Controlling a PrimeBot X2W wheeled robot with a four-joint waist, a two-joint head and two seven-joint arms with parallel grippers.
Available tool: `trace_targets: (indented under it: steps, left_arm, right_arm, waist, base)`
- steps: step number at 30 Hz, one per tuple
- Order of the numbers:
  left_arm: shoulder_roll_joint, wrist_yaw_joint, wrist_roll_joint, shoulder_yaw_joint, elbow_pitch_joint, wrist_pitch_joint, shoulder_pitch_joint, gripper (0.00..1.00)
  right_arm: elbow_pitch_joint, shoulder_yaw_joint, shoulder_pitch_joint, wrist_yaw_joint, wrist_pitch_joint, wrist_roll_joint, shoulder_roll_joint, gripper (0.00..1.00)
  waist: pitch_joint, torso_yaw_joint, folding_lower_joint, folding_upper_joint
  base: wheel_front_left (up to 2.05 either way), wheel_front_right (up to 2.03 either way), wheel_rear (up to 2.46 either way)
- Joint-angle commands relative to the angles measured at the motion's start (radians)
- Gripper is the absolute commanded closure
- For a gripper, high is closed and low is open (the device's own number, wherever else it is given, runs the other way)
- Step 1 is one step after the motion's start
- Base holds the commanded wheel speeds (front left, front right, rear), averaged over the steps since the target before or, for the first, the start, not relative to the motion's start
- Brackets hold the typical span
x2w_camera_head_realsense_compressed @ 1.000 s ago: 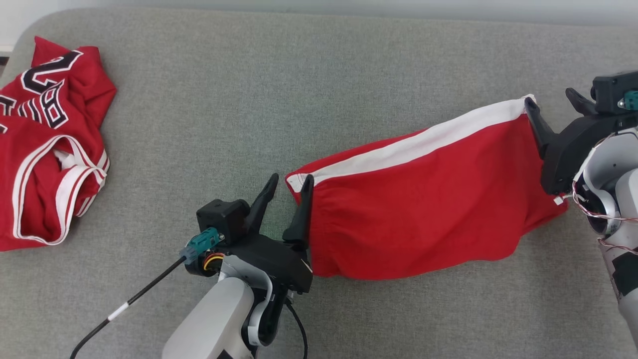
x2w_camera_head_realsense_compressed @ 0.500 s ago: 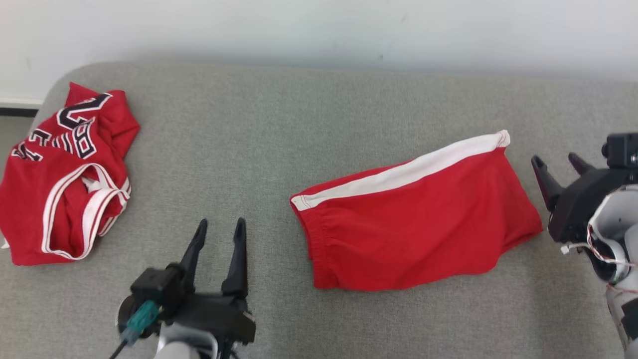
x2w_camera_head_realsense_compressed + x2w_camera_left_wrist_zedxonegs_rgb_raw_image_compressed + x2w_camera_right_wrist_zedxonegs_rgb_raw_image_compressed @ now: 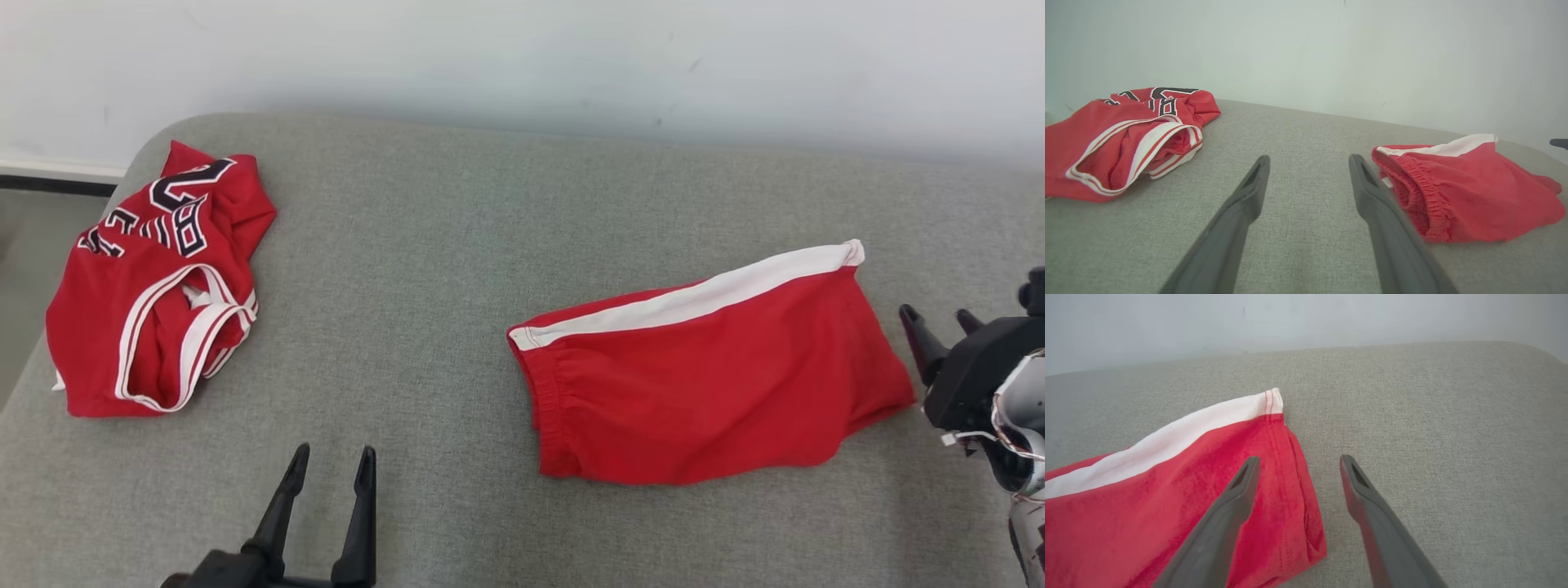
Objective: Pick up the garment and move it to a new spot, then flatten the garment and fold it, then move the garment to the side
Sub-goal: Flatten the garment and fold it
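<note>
I need to grab the red hem corner [image 3: 899,392] with my right gripper next, so that the red shorts can be folded toward the shorts' elastic waistband [image 3: 549,412].
The garment, red shorts [image 3: 710,384] with a white side stripe, lies folded and fairly flat on the grey cushion [image 3: 408,286], right of centre. My left gripper [image 3: 335,451] is open at the bottom edge, well left of the elastic waistband and apart from it. In the left wrist view the left gripper [image 3: 1309,157] holds nothing, with the shorts [image 3: 1474,192] to its right. My right gripper [image 3: 936,314] is open just beyond the hem end. In the right wrist view the right gripper [image 3: 1299,458] hangs over the hem corner of the shorts [image 3: 1167,490] without touching.
A crumpled red jersey [image 3: 155,286] with black lettering and white trim lies at the cushion's far left, seen also as the jersey [image 3: 1118,134] in the left wrist view. A pale wall [image 3: 522,57] stands behind the cushion. Bare grey fabric lies between the two garments.
Both grippers have drawn back from the ends of the shorts, the left toward me and leftward, the right outward. The shorts now lie free. The head camera has tilted up.
</note>
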Motion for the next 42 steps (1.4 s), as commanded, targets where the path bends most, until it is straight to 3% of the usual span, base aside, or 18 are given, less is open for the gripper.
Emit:
trace_targets:
  steps: [1, 22, 28, 29, 30, 31, 42]
  left_arm:
    - [-0.005, -0.006, 0.019, 0.008, -0.001, -0.003, 0.015, 0.00]
    - [-0.031, -0.023, 0.074, 0.007, -0.022, -0.003, 0.075, 0.00]
    - [-0.034, -0.023, 0.065, -0.002, -0.015, -0.003, 0.074, 0.00]
    - [-0.034, -0.023, 0.062, -0.003, -0.013, -0.003, 0.075, 0.00]
    - [-0.034, -0.023, 0.064, -0.002, -0.010, -0.003, 0.075, 0.00]
    - [-0.035, -0.023, 0.062, -0.001, -0.008, -0.003, 0.075, 0.00]
    - [-0.037, -0.023, 0.052, -0.005, 0.012, -0.003, 0.076, 0.00]
  right_arm:
    - [0.009, -0.013, -0.005, -0.002, 0.003, -0.002, 0.000, 0.00]
    - [0.116, -0.132, -0.053, -0.002, 0.089, -0.095, 0.012, 0.00]
    - [0.166, -0.113, -0.021, -0.001, 0.182, -0.099, 0.051, 0.00]
    - [0.164, -0.105, -0.014, 0.000, 0.196, -0.093, 0.058, 0.50]
    - [0.161, -0.099, -0.008, 0.001, 0.204, -0.089, 0.059, 0.86]
    - [0.156, -0.095, -0.002, 0.001, 0.207, -0.086, 0.060, 1.00]
    - [0.102, -0.153, 0.023, -0.003, 0.125, -0.135, 0.010, 1.00]
  waist:
    - [0.010, 0.010, 0.0001, 0.0001]
    - [0.134, 0.109, 0.0001, 0.0001]
    - [0.138, 0.115, 0.0001, 0.0001]
    - [0.137, 0.114, 0.0001, 0.0001]
    - [0.136, 0.112, 0.0001, 0.0001]
    - [0.135, 0.110, 0.0001, 0.0001]
    - [0.093, 0.070, 0.0001, 0.0001]
  base:
    - [0.00, 0.00, 0.00]
    - [0.00, 0.00, 0.00]
    - [0.00, 0.00, 0.00]
    - [0.00, 0.00, 0.00]
    - [0.00, 0.00, 0.00]
    - [0.00, 0.00, 0.00]
    - [0.00, 0.00, 0.00]
